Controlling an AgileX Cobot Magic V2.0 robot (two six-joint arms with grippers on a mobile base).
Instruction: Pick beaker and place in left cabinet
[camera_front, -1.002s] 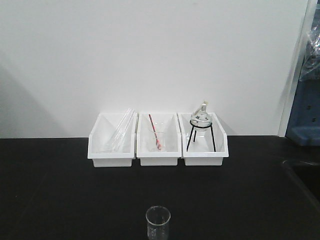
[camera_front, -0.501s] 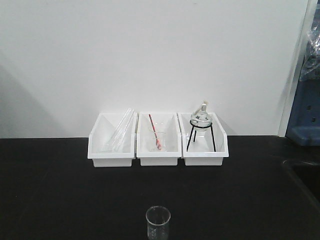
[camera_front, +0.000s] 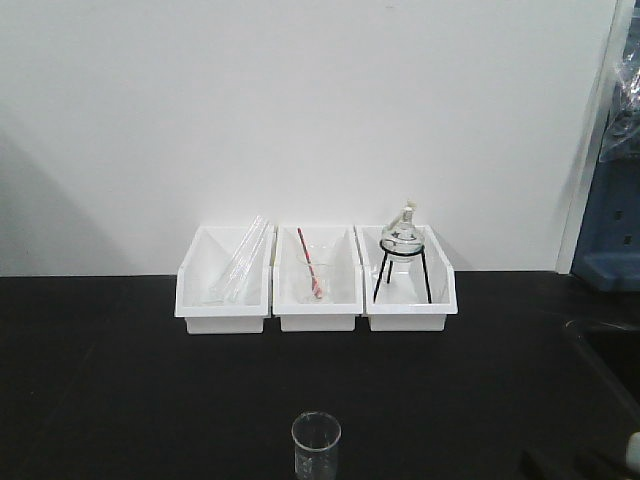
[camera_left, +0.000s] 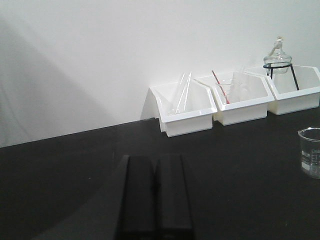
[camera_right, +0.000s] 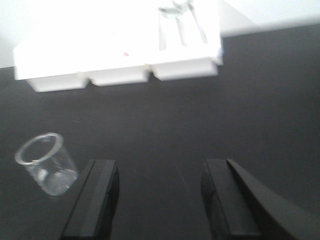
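My right gripper should next grab the beaker by its side (camera_front: 316, 457), leaving the beaker's open rim (camera_front: 316, 417) free for placing in the left cabinet.
The beaker (camera_front: 316, 445), small and clear with faint white marks, stands upright on the black tabletop (camera_front: 120, 380) near the front edge. In the left wrist view the beaker (camera_left: 311, 152) is far to the right of my left gripper (camera_left: 154, 165), whose fingers are pressed together with nothing between them. In the right wrist view the beaker (camera_right: 47, 162) lies just outside the left finger (camera_right: 95, 200) of my right gripper (camera_right: 161, 172), which is wide open above bare tabletop. The left cabinet is out of view.
Three white bins (camera_front: 318, 300) stand in a row against the wall: glass tubes (camera_front: 238, 262) in the left one, a beaker with a red rod (camera_front: 312, 270) in the middle, a flask on a black tripod (camera_front: 402, 250) in the right. A recessed sink (camera_front: 610, 350) lies at right.
A dark shape with a pale tip has come into the bottom right corner of the front view. The beaker and the bins have not moved.
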